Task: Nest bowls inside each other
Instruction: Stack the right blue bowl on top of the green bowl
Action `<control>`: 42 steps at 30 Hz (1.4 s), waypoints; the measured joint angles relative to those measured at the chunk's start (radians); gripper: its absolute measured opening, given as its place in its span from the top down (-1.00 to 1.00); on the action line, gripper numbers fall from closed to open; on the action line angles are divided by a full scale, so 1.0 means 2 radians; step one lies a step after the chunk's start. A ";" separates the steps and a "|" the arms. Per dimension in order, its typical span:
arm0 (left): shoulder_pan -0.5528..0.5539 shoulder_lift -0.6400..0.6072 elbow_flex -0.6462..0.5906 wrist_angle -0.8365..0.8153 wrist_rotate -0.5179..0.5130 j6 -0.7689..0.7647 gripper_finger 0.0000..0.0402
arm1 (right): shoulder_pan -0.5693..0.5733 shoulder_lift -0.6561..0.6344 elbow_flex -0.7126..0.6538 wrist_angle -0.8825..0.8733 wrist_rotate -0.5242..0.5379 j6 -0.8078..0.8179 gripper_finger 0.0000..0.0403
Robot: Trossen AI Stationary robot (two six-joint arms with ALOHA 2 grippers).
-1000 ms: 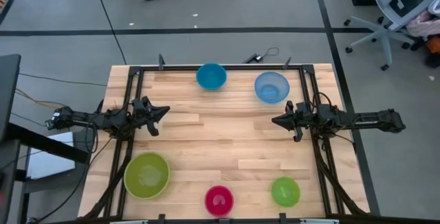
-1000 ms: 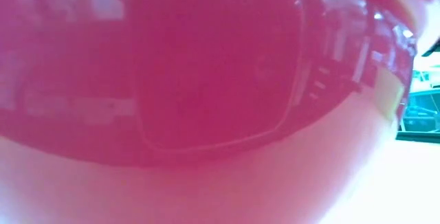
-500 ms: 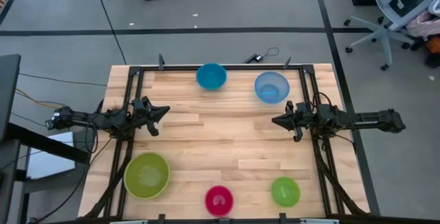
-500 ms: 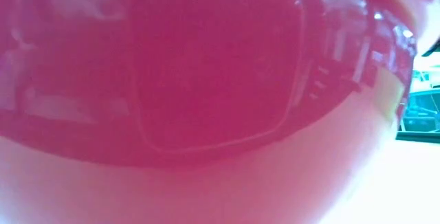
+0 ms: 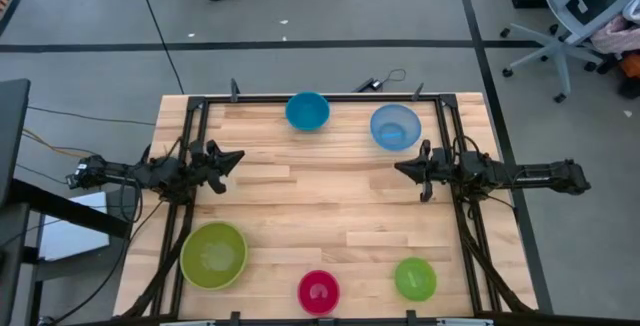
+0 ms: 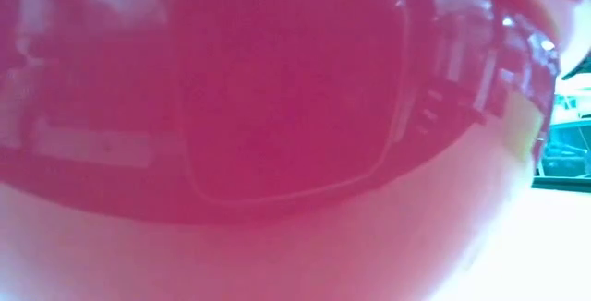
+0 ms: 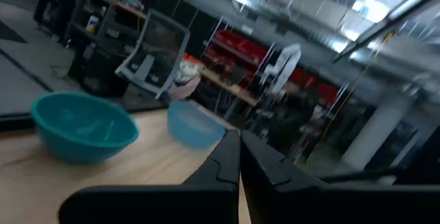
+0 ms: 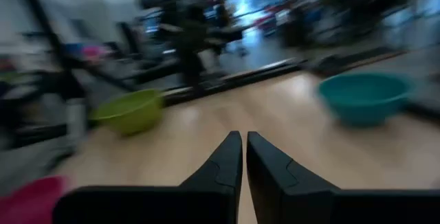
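Note:
The pale blue bowl needs to go inside the large green bowl, so my right gripper should next grab the pale blue bowl by its rim.
Five bowls stand apart on their bases on the wooden table: a blue bowl and a pale blue bowl at the far edge, a large lime-green bowl near left, a magenta bowl at the near edge, and a small green bowl near right. My left gripper hovers shut at the table's left side, pointing right. My right gripper hovers shut at the right side, pointing left. Each wrist view shows its own gripper, left and right, with nothing between the fingers.
A black frame runs along the table's left, far and right sides. The magenta bowl fills the low view, right in front of that camera. An office chair stands on the floor beyond the far right corner.
Both grippers have rolled a little about their own long axes while staying in place, still shut. The bowls have kept still.

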 joint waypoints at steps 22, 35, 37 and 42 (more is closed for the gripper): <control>0.009 0.112 0.100 -0.059 0.022 -0.051 0.93 | -0.049 0.171 0.072 0.095 0.077 0.334 0.85; 0.012 0.255 0.301 -0.315 0.023 -0.112 0.39 | -0.143 0.409 0.375 -0.108 0.043 0.254 0.85; 0.015 0.263 0.313 -0.347 0.023 -0.148 0.26 | -0.170 0.426 0.422 -0.221 0.094 0.265 0.85; 0.017 0.277 0.318 -0.382 0.039 -0.189 0.04 | -0.268 0.495 0.529 -0.551 0.190 0.256 0.82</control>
